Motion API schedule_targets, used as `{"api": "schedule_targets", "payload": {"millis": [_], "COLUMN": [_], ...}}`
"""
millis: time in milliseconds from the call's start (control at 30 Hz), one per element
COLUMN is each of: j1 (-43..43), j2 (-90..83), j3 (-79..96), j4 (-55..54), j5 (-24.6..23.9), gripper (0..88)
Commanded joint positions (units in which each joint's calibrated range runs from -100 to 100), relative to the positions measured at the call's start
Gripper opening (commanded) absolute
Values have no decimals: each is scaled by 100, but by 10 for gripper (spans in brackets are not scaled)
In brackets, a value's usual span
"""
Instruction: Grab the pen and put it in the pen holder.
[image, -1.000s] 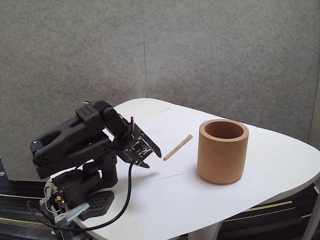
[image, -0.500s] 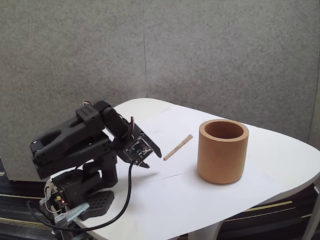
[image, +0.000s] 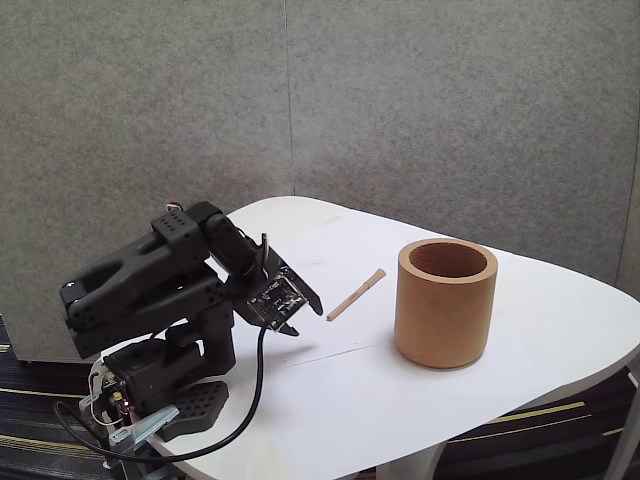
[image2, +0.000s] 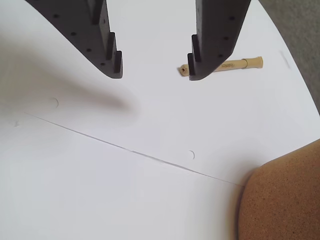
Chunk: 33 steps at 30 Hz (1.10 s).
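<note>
I need to grab the thin tan pen by its body with my gripper next. Then I can drop the pen into the pen holder.
The pen is a thin tan stick lying flat on the white table, between the arm and the pen holder. In the wrist view the pen lies behind the right finger, which covers its middle. The pen holder is a wide terracotta-brown cup standing upright to the right of the pen; its wall shows at the wrist view's lower right. My black gripper hovers low over the table left of the pen, open, with nothing between its fingers.
The arm's base sits at the table's left front corner with a black cable looping beside it. A thin seam line crosses the table surface. Grey panels stand behind the rounded table edge.
</note>
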Motion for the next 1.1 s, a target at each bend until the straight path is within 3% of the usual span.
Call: {"api": "schedule_targets", "payload": {"millis": [0,600,833,1067], "j1": [23,38,45,45], "j2": [19,92,361,2093], "j3": [45,-253,-1282,-3087], "j4": [93,-297,-305,-305], "j5": [11,5,11,-16], "gripper": [180,180,180,180]}}
